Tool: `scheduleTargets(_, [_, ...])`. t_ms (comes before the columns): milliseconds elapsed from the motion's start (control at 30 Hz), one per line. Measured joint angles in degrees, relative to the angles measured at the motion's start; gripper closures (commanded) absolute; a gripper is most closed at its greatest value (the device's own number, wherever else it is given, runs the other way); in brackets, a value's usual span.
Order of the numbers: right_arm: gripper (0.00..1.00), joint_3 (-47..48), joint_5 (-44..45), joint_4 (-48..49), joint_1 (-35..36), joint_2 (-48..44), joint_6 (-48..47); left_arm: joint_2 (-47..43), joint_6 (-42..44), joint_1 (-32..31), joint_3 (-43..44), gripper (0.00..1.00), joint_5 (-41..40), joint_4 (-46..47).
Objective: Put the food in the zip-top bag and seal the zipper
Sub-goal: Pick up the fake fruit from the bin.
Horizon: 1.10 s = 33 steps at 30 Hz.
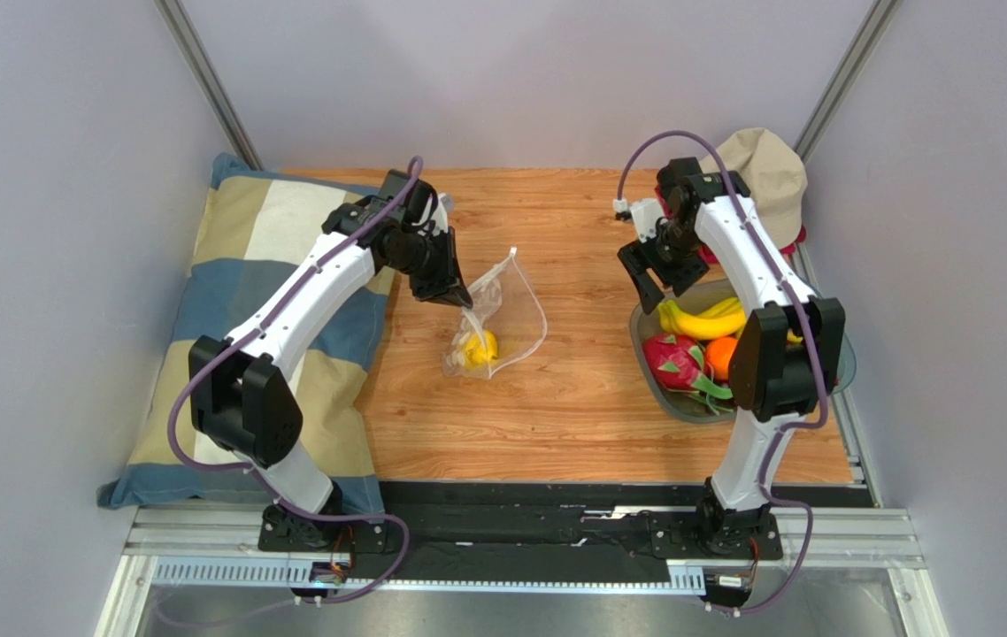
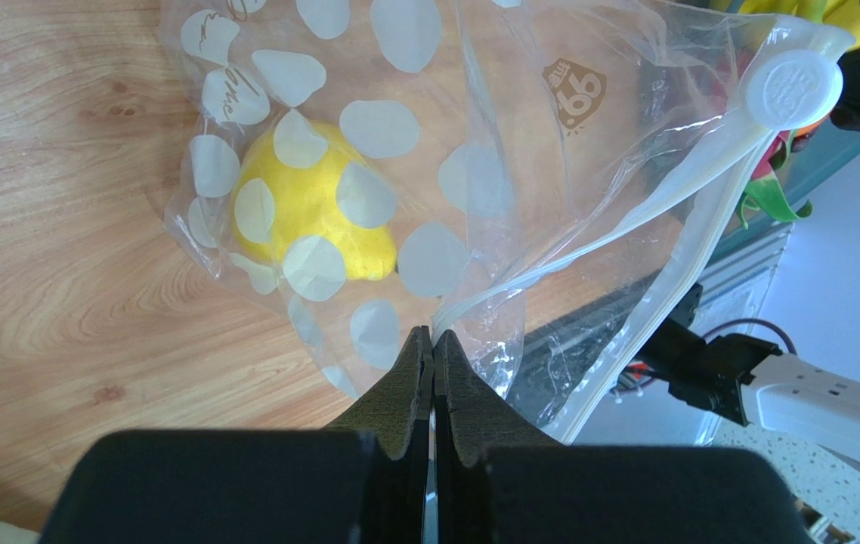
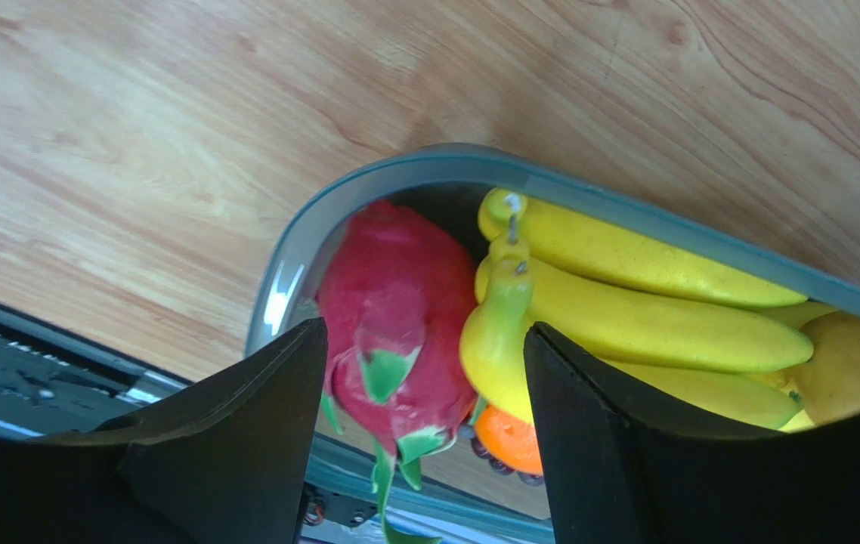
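My right gripper grips the yellow bananas by their joined stem end [image 1: 667, 313] next, which leaves the bananas' loose ends to lead into the zip-top bag [image 1: 506, 312].
The zip-top bag [image 1: 506, 312] hangs over the middle of the wooden table, clear with white dots, its lower end resting on the wood. My left gripper [image 2: 433, 340] is shut on the bag's edge beside the whitish zipper [image 2: 673, 198]. A yellow fruit [image 2: 304, 215] lies inside the bag. My right gripper [image 3: 423, 334] stands open above the grey tray [image 3: 423, 164], with nothing between its fingers. In the tray lie a pink dragon fruit [image 3: 395, 295], yellow bananas [image 3: 639, 306] and an orange [image 3: 503, 436].
A checked pillow [image 1: 243, 305] fills the table's left side. A beige hat [image 1: 764, 166] sits at the back right, behind the right arm. The tray [image 1: 672, 401] stands at the right edge of the table.
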Motion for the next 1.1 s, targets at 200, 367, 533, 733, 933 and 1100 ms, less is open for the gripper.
scheduleTargets(200, [0.47,-0.1,4.2,2.5,0.0,6.1,-1.6,0.0,0.0,0.0,0.0,1.0,0.2,0.0])
scheduleTargets(367, [0.63,-0.2,5.6,3.8,0.0,8.1,-1.9,0.0,0.1,0.0,0.0,1.0,0.5,0.0])
scheduleTargets(533, [0.9,-0.4,6.4,4.6,-0.1,8.1,-2.3,0.0,0.2,0.0,0.0,1.0,1.0,0.0])
scheduleTargets(733, [1.0,-0.4,6.0,4.4,-1.0,8.0,-2.6,0.1,0.2,0.0,0.0,1.0,2.3,0.1])
scheduleTargets(933, [1.0,3.0,0.8,1.4,-2.2,7.6,-1.7,0.1,-0.6,0.6,-0.1,1.0,4.6,2.2])
scheduleTargets(1100, [1.0,9.0,-6.7,-0.9,-3.8,4.7,1.9,0.1,-3.4,2.1,-2.1,1.0,7.4,5.4])
